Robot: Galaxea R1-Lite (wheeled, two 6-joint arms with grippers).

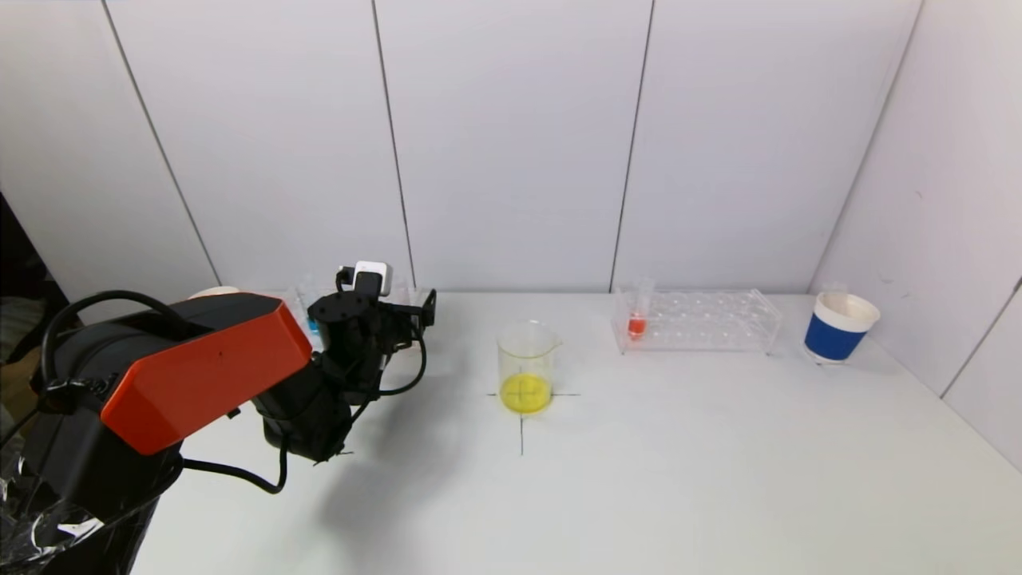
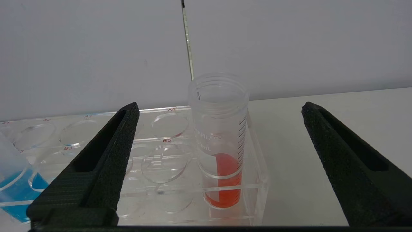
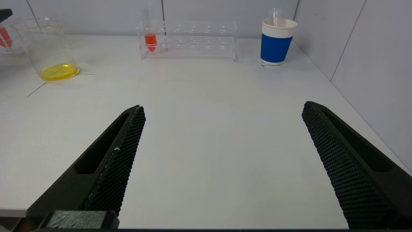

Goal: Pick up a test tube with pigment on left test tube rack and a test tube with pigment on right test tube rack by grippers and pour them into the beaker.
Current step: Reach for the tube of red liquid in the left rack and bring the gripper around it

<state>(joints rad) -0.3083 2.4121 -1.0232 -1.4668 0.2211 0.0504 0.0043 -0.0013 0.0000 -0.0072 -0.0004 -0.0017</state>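
The rack hole (image 2: 220,174) goes around the lower end of the test tube, so the left gripper should next grab the test tube by the bare side below its threaded opening (image 2: 219,129).
In the left wrist view a clear test tube with red pigment (image 2: 222,167) stands upright in the end hole of the clear left rack (image 2: 154,141). My left gripper (image 2: 220,106) is open, with a finger on either side of this tube and not touching it. In the head view the left gripper (image 1: 407,307) is at the left rack, which the arm mostly hides. The beaker (image 1: 527,367) holds yellow liquid at the table's middle. The right rack (image 1: 695,319) holds a red-pigment tube (image 1: 637,319) at its left end. My right gripper (image 3: 222,108) is open and empty, raised over the near table.
A tube with blue pigment (image 2: 13,183) stands in the left rack, also visible in the head view (image 1: 311,323). A blue and white paper cup (image 1: 842,327) stands right of the right rack. White walls close the back and right of the table (image 1: 639,479).
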